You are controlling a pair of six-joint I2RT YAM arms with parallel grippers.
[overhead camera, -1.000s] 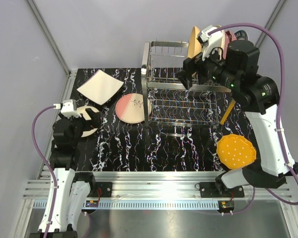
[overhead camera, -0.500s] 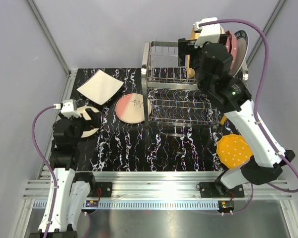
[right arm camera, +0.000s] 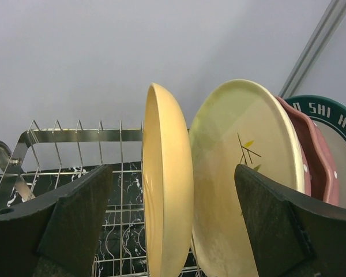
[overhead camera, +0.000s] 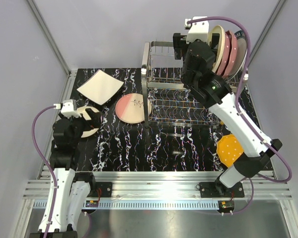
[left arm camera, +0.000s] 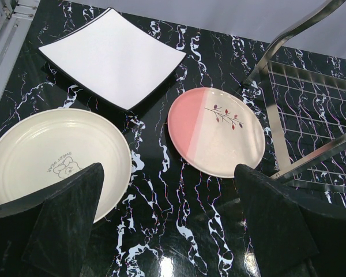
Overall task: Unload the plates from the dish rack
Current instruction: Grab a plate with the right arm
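Observation:
The yellow-orange plate (right arm camera: 167,184) is in line, and its rim is already between my right gripper's fingers in the right wrist view. They would catch it if I closed now, so I need to close on the plate.
The chrome dish rack (overhead camera: 179,101) stands at the table's back right. In its upper tier stand a yellow-orange plate (right arm camera: 167,184), a pale green twig plate (right arm camera: 242,173), a pink dotted plate (right arm camera: 314,167) and a dark-rimmed plate (right arm camera: 334,133). My right gripper (right arm camera: 170,225) is open, with the yellow-orange plate's rim between its fingers and not touching them; it also shows in the top view (overhead camera: 184,47). My left gripper (left arm camera: 167,225) is open and empty above the table. Near it lie a cream plate (left arm camera: 52,156), a white square plate (left arm camera: 112,55) and a pink-cream twig plate (left arm camera: 219,138).
An orange polka-dotted plate (overhead camera: 232,148) lies on the table at the right, partly under my right arm. The rack's lower tier (overhead camera: 181,111) shows bare wire. Grey walls close in behind and beside the rack.
My right arm has swung up and back from over the rack, and its open gripper now straddles the yellow-orange plate. The left arm has not moved.

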